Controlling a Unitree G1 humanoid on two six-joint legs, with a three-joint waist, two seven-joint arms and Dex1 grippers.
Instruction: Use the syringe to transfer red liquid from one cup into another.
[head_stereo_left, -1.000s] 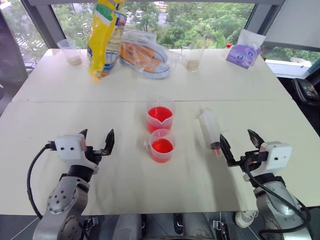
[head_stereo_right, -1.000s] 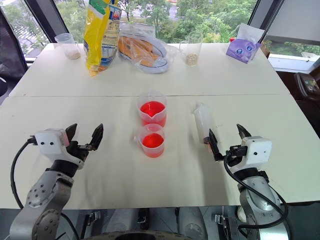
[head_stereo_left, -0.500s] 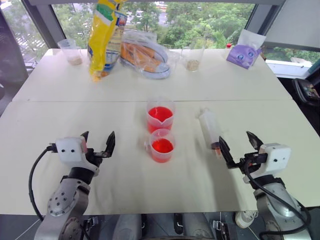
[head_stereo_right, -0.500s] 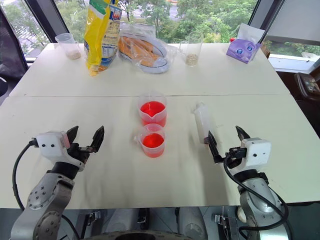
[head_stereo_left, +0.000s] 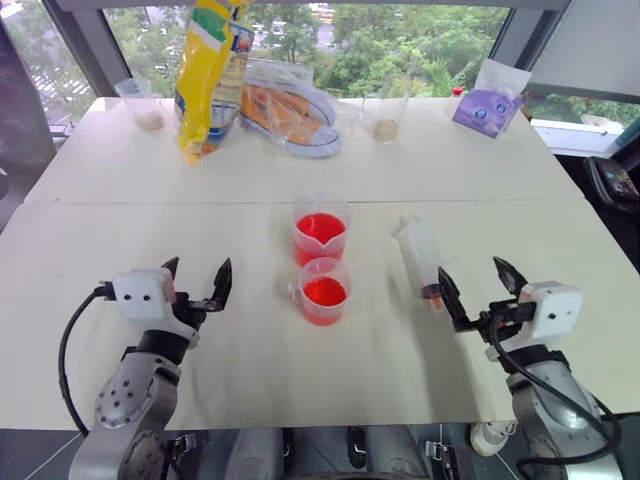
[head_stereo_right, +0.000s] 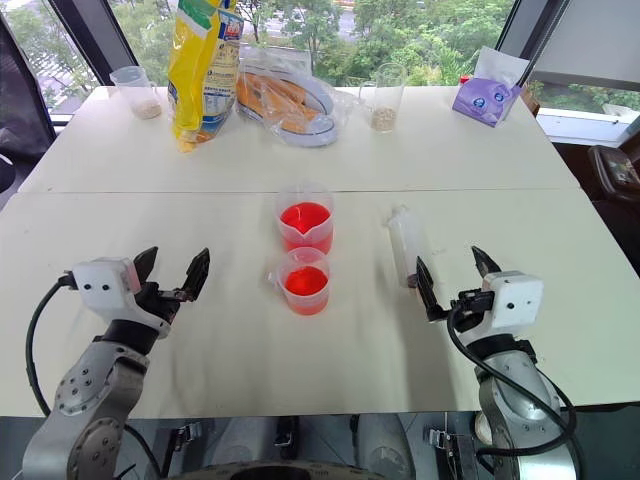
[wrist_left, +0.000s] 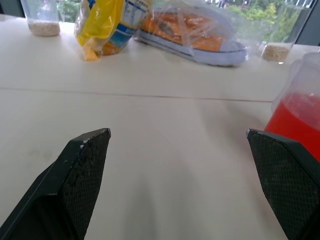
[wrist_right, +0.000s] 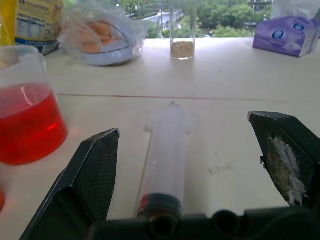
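I need to grab the syringe next with my right gripper around its clear body (head_stereo_left: 418, 257) (wrist_right: 167, 152), because red liquid stains the tip end of the syringe.
The syringe (head_stereo_left: 419, 255) lies flat on the white table, right of the cups, its red-stained tip (head_stereo_left: 432, 293) pointing toward me. The taller beaker (head_stereo_left: 320, 230) holds red liquid (head_stereo_left: 319, 225). The shorter handled cup (head_stereo_left: 324, 290) stands just in front of it, also with red liquid inside. My right gripper (head_stereo_left: 470, 272) hovers open just behind the syringe's near end, and in the right wrist view the syringe (wrist_right: 167, 155) lies between its fingers without touching them. My left gripper (head_stereo_left: 197, 268) is open and empty, well left of the cups; its wrist view catches the beaker (wrist_left: 300, 115).
At the back of the table are a yellow bag (head_stereo_left: 210, 75), a plate of bagged food (head_stereo_left: 290, 110), a glass with grains (head_stereo_left: 385, 115), a small cup (head_stereo_left: 140, 100) and a purple pack (head_stereo_left: 488, 105). A seam (head_stereo_left: 150, 202) crosses the table.
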